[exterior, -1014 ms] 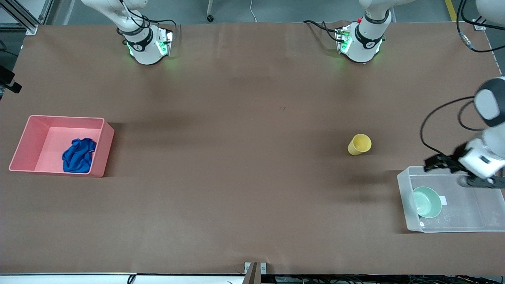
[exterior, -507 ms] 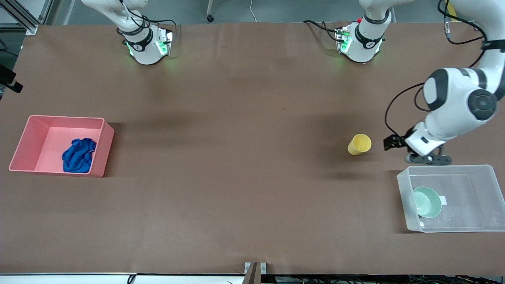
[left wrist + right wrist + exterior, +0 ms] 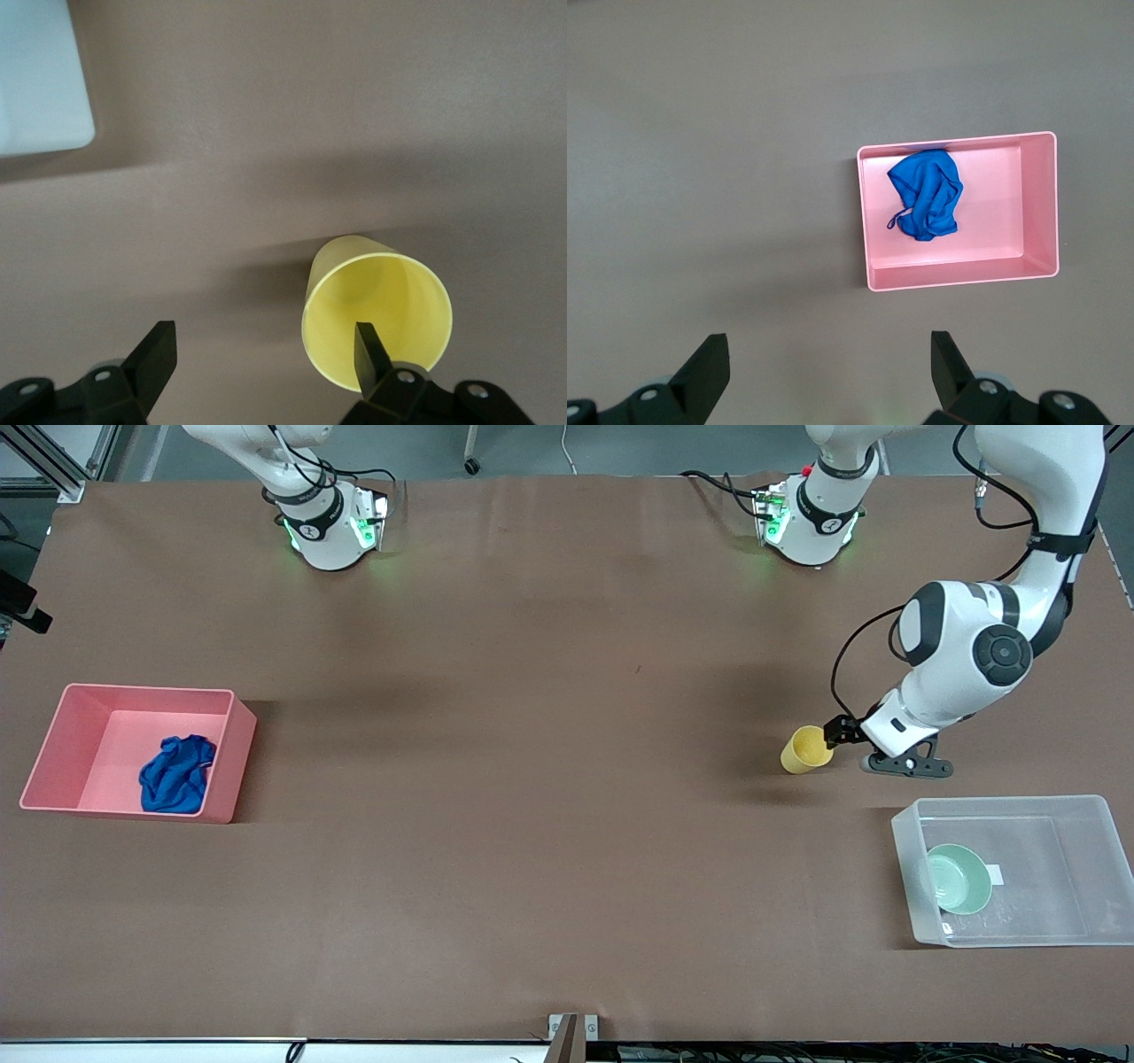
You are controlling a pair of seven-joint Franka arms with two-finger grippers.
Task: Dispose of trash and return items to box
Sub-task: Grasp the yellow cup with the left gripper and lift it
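Observation:
I will next use my left gripper to pick up the yellow cup by its rim (image 3: 819, 730) (image 3: 305, 338) and return it to the clear box.
The yellow cup (image 3: 806, 749) stands upright on the table, nearer the left arm's end. My left gripper (image 3: 904, 766) hangs open just above it; in the left wrist view (image 3: 266, 359) one fingertip (image 3: 368, 345) is over the cup's (image 3: 376, 323) mouth and the other is over bare table. The mint-green bowl (image 3: 959, 879) lies in the clear box (image 3: 1001, 802), nearer to the front camera than the cup. The blue cloth wad (image 3: 177, 773) lies in the pink bin (image 3: 146, 689). My right gripper (image 3: 828, 363) is open and empty, high over the table, and looks down on the cloth (image 3: 926, 205).
A corner of the clear box (image 3: 40, 80) shows in the left wrist view. The pink bin (image 3: 957, 276) sits at the right arm's end. A white label (image 3: 994, 875) lies on the box's bottom beside the bowl. Brown table lies between the bins.
My left arm has swung from over the clear box to the cup, toward the right arm's end. The cup, bowl and cloth have not moved.

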